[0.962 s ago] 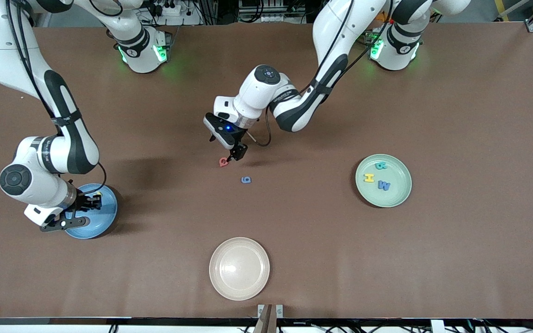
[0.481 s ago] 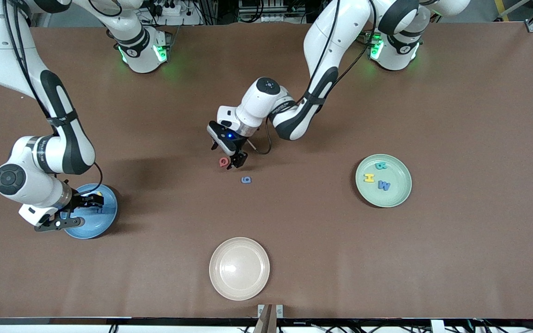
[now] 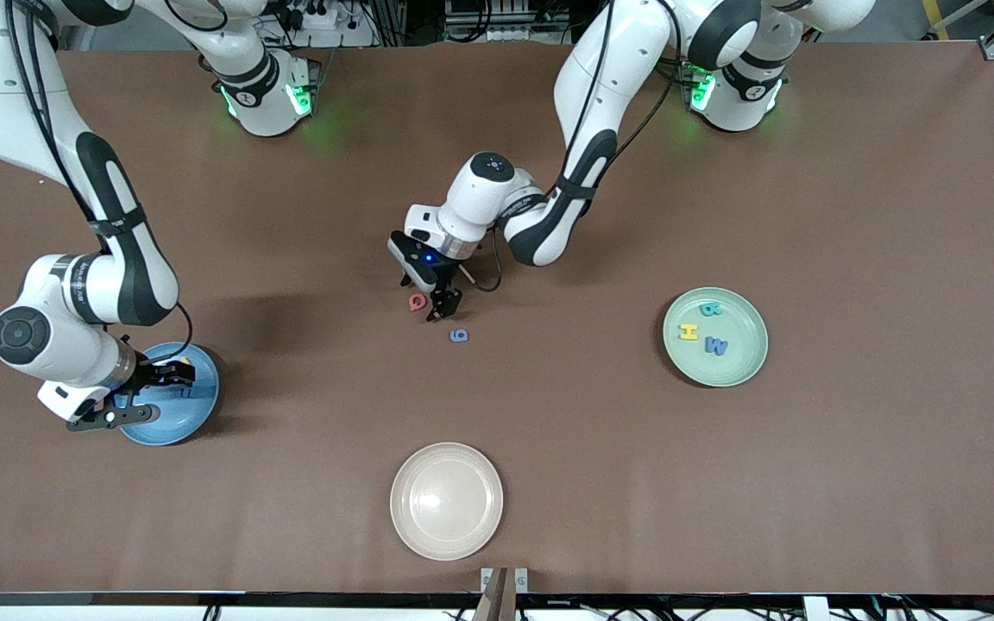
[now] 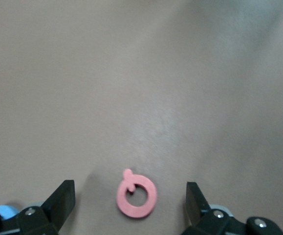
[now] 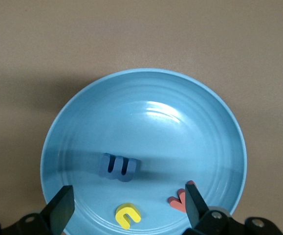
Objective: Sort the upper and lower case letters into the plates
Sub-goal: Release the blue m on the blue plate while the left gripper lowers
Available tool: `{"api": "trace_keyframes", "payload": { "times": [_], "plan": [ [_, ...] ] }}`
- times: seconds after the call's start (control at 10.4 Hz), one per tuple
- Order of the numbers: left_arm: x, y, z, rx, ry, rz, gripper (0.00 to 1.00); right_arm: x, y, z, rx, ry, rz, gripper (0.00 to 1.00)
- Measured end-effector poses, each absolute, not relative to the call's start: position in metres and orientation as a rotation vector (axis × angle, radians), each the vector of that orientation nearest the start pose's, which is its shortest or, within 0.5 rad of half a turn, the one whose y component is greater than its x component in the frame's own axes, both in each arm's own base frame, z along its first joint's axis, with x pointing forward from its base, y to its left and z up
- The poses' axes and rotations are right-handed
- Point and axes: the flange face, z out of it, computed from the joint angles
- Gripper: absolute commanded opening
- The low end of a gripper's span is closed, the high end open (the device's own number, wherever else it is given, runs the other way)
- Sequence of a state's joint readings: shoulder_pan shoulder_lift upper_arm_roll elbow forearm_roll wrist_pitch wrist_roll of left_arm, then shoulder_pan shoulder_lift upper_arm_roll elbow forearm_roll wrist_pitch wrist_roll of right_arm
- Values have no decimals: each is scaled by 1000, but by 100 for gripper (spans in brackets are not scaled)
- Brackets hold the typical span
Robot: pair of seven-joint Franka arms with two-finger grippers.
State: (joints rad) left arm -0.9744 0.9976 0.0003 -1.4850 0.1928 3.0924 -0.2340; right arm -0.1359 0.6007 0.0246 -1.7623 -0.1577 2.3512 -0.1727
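Observation:
I will grab the red letter by its round ring (image 3: pixel 418 302) with my left gripper next, to sort the upper case letter onto the mint green plate (image 3: pixel 715 337).
A red letter (image 3: pixel 417 302) lies flat on the brown table near its middle. My left gripper (image 3: pixel 428 297) is low over it and open. In the left wrist view the red letter (image 4: pixel 136 198) sits between the two fingers of that gripper (image 4: pixel 130 193), clear of both. A blue letter (image 3: pixel 459 335) lies a little nearer the front camera. My right gripper (image 3: pixel 171 376) hangs open over the light blue plate (image 3: pixel 195 405). That plate (image 5: pixel 156 127) holds a blue letter (image 5: pixel 119 167), a yellow letter (image 5: pixel 128 215) and a red letter (image 5: pixel 183 200), none of them inside the gripper (image 5: pixel 128 203).
The mint green plate (image 3: pixel 743 362) toward the left arm's end holds a teal letter (image 3: pixel 710 308), a yellow H (image 3: pixel 688 331) and a blue M (image 3: pixel 716 347). A cream plate (image 3: pixel 446 501) sits near the table's front edge.
My left gripper has come down closer around the red letter, its arm swinging slightly. My right gripper has opened over the light blue plate and shifted a little.

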Motion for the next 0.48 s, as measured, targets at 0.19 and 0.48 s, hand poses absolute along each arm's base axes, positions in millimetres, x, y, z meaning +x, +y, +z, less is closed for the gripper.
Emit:
{"api": "trace_keyframes", "payload": {
  "times": [0.19,0.48],
  "plan": [
    [403,-625,142,-2945,1487,-919,81,657,-77,223,-3224,-273,41,100],
    [405,-625,144,-2948,1474,-926,64,657,-77,223,-3224,-274,43,100]
  ]
}}
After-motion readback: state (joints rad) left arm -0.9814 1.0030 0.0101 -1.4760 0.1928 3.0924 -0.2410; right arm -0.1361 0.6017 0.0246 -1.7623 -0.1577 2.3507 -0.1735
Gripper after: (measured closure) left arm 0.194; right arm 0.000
